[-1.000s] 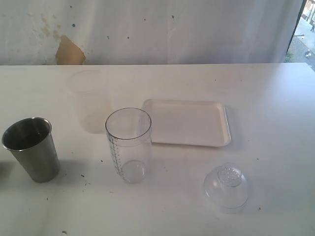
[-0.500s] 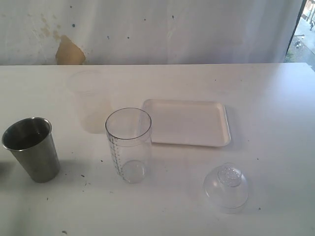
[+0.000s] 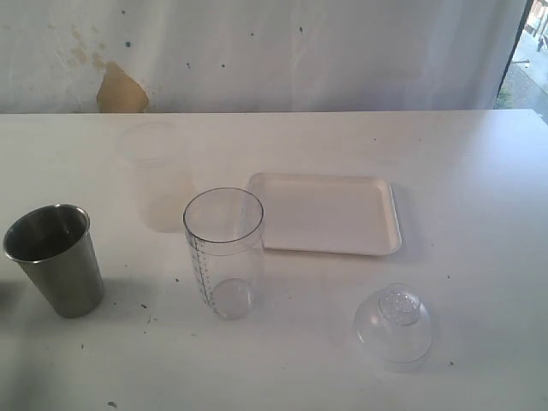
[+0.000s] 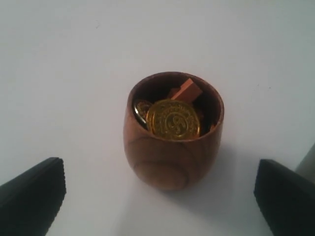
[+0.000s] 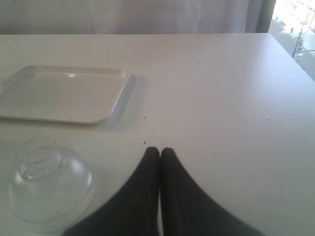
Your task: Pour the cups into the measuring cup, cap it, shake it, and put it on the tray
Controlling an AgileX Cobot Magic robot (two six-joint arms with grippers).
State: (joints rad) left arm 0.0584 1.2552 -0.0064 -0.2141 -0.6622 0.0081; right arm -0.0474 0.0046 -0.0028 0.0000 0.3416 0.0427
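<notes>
My left gripper will next grab the wooden cup around its outer sides, because gold coins and a brown block (image 4: 175, 118) sit loose up to the cup's rim.
One steel cup (image 3: 56, 257) stands upright at the table's left. The clear measuring cup (image 3: 224, 253) with dark marks stands uncapped at the middle, beside the white tray (image 3: 330, 212). Neither gripper shows in the exterior view. In the left wrist view my left gripper (image 4: 158, 167) is open, its black fingers (image 4: 34, 189) wide apart on either side of a small wooden cup (image 4: 172, 157) that holds gold coins and a brown block; they do not touch it. My right gripper (image 5: 160, 150) is shut and empty above the bare table, near the tray (image 5: 59, 93).
A clear domed lid (image 3: 394, 325) lies on the table in front of the tray; the same lid (image 5: 47, 182) sits beside my right gripper. A frosted plastic cup (image 3: 157, 175) stands behind the measuring cup. A white curtain hangs behind the table.
</notes>
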